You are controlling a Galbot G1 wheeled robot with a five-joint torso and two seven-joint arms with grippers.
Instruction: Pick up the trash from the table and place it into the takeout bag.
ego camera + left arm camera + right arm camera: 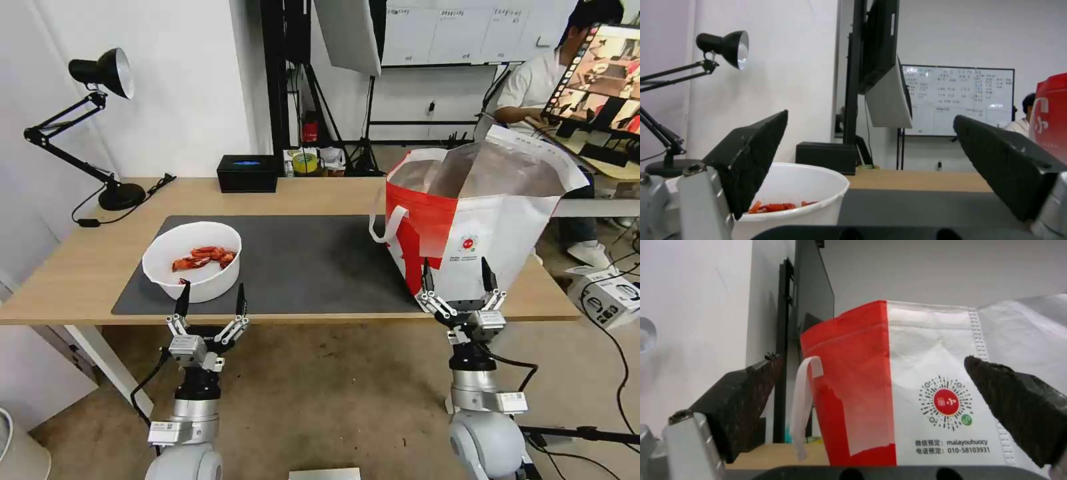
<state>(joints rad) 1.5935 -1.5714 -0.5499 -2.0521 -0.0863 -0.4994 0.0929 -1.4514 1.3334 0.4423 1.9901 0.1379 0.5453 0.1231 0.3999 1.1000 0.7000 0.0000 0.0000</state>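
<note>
The bowl's round body [204, 291] is wider than my open fingers, so my left gripper needs to grab the bowl by its thin rim [155, 277] next.
The trash in view is a white round bowl [192, 259] holding red crayfish shells [203, 257]; it sits on the left part of the dark grey mat [307, 263] on the table [60, 280]. My left gripper [211, 299] stands open just in front of the bowl, at the table's near edge, with nothing between its fingers. In the left wrist view the bowl [793, 195] lies close ahead, by one finger. The takeout bag [477, 220] stands open at the table's right end. My right gripper [459, 276] is open right before the bag's [925, 390] front face.
A black desk lamp [100, 120] stands at the table's back left with its cord trailing. A small black box [247, 173] sits at the back edge. A cardboard box [610, 293] and cables lie on the floor at the right.
</note>
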